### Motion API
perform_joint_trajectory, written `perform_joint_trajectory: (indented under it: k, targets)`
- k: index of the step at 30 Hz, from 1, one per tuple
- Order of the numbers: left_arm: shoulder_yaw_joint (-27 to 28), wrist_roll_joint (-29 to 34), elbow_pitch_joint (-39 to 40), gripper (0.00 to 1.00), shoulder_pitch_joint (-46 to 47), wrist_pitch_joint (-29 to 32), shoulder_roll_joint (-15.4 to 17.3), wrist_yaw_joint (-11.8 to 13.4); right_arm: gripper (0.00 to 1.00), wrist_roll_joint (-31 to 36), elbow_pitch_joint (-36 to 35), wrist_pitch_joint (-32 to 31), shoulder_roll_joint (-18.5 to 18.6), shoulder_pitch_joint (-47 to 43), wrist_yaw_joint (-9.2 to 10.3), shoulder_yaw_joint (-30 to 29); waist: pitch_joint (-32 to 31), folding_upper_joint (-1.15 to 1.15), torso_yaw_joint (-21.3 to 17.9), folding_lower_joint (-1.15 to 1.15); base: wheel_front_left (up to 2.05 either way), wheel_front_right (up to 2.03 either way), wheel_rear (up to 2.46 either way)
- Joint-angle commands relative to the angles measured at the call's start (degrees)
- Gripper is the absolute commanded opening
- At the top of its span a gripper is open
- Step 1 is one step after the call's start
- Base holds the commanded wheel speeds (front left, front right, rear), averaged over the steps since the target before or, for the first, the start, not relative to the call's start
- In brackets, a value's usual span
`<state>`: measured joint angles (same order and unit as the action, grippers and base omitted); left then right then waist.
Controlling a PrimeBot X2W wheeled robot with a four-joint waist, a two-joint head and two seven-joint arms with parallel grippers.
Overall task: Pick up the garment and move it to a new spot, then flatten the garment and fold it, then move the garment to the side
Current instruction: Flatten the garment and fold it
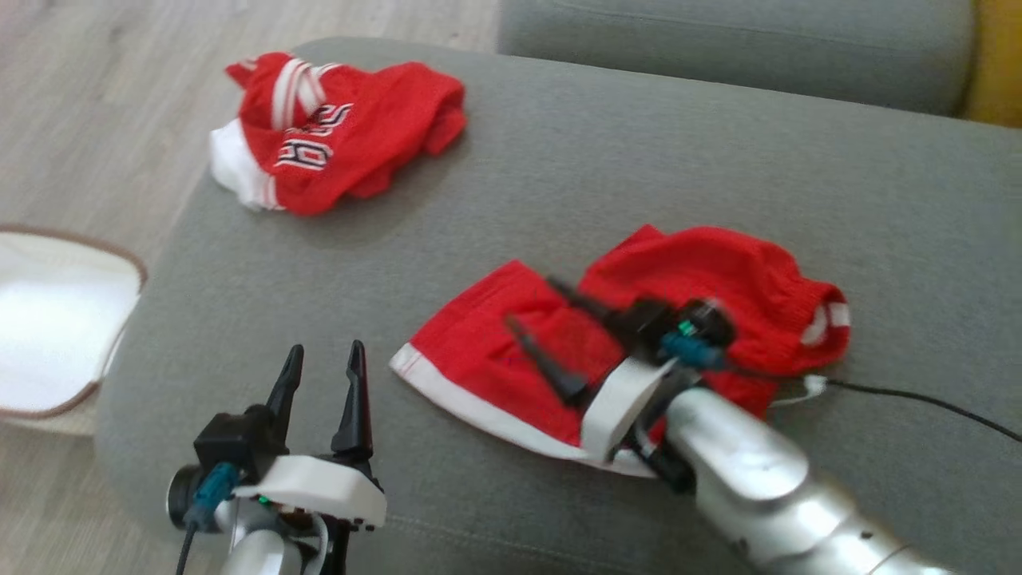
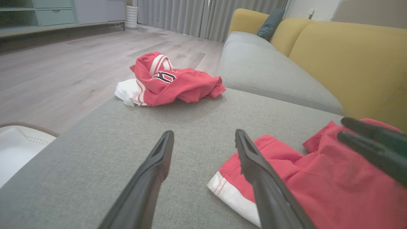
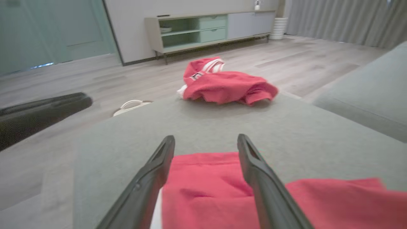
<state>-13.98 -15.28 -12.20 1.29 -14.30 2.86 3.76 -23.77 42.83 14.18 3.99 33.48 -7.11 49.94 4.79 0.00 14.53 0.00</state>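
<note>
The shorts point(image 1: 709, 278) still lie rumpled on the cushion and the robot's right gripper is open and empty above them, so it should grab the white-trimmed corner at the near end of the waistband next.
The garment point(image 1: 718, 271) is a pair of red shorts with a white hem, lying rumpled on the grey sofa seat point(image 1: 559, 160). My right gripper point(image 1: 531, 302) hovers low over its left half, jaws open, with nothing pinched between them. In the right wrist view the red garment point(image 3: 206, 190) lies under and between the spread fingers of that gripper point(image 3: 206, 136). My left gripper point(image 1: 327, 347) stands open over bare cushion, just left of the white hem. The left wrist view has its gripper point(image 2: 204, 132) beside the garment point(image 2: 334, 178), with the right gripper's fingers point(image 2: 369, 140) above the cloth.
A second red garment with white trim and lettering point(image 1: 335, 128) lies bunched at the seat's far left corner. A white basket with a brown rim point(image 1: 80, 239) stands on the wooden floor at the left. A black cable point(image 1: 918, 397) runs off to the right. A yellow backrest point(image 2: 349, 57) rises behind.
</note>
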Motion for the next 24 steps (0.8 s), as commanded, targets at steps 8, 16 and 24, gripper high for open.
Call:
perform_joint_trajectory:
  k: [8, 16, 24]
  targets:
    - [2.8, 0.9, 2.0, 1.00, 2.6, -0.7, 0.0, -0.3, 1.00, 12.7, -11.9, 0.8, -1.1, -7.9, -0.37, -24.3, -1.5, 0.00, -6.7, 0.00, 0.00, 0.00, 0.00]
    - [3.8, 1.4, 0.8, 1.00, 1.1, -0.7, 0.0, -0.9, 1.00, 17.6, -23.5, 0.8, -1.1, -20.6, -0.37, -38.2, -4.2, 0.00, -9.6, 0.00, 0.00, 0.00, 0.00]
    - [5.7, 1.4, 2.3, 1.00, -2.3, -0.7, 0.1, -0.9, 1.00, 16.1, -30.6, 0.8, -1.1, -29.3, -0.37, -43.7, -5.6, 0.00, -11.5, 0.00, 0.00, 0.00, 0.00]
